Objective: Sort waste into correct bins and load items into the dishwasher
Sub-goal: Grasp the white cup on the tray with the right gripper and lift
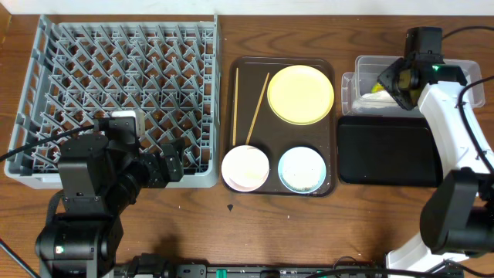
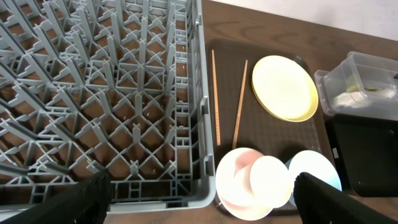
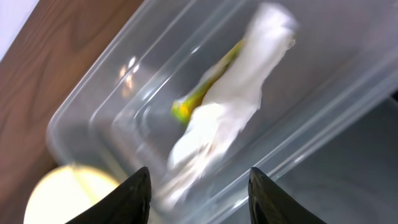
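Observation:
The white cup should next be grabbed by its rim with my right gripper, so the cup's base stays free for handing it over to my left gripper.
My right gripper [image 1: 386, 81] [image 3: 199, 177] hangs open over the clear tub [image 1: 463, 66] [image 3: 93, 106]. Below its jaws, inside the tub, are the white napkin [image 3: 236, 106] and the green-and-yellow wrapper [image 3: 199, 96], both blurred. The brown tray [image 1: 332, 116] carries the yellow plate [image 1: 300, 94] [image 2: 284, 87], two chopsticks [image 1: 257, 108] [image 2: 240, 99], the pink bowl [image 1: 245, 167] [image 2: 239, 177] with a white cup [image 2: 268, 180] in it, and the blue bowl [image 1: 302, 169] [image 2: 317, 168]. The left gripper [image 1: 174, 166] [image 2: 202, 186] is open and empty by the front right corner of the grey dish rack [image 1: 31, 77] [image 2: 199, 93].
The shallow black tray [image 1: 386, 150] [image 2: 367, 155] lies in front of the clear tub, right of the brown tray. The right arm's white links run along the table's right side. Bare wooden table shows in front of the trays.

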You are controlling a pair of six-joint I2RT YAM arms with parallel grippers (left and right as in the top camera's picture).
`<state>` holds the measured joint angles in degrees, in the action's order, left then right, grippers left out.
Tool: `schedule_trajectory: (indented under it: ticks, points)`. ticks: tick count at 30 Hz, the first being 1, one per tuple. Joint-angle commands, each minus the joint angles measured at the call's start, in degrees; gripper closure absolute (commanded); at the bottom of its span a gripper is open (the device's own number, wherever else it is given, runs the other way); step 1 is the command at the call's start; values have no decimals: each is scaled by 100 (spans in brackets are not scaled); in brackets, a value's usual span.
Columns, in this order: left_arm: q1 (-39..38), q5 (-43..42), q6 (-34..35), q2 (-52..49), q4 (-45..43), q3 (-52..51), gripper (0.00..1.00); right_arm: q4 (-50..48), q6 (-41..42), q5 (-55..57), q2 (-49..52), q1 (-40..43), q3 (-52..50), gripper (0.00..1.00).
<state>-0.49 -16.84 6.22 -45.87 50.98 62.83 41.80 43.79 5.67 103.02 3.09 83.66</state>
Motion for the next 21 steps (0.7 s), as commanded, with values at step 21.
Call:
schedule_trajectory:
  ticks: [21]
  points:
    - [-13, -50, 50, -9, 444, 111, 6, 1521, -3211, -1648, -155, -3919, -42, 59]
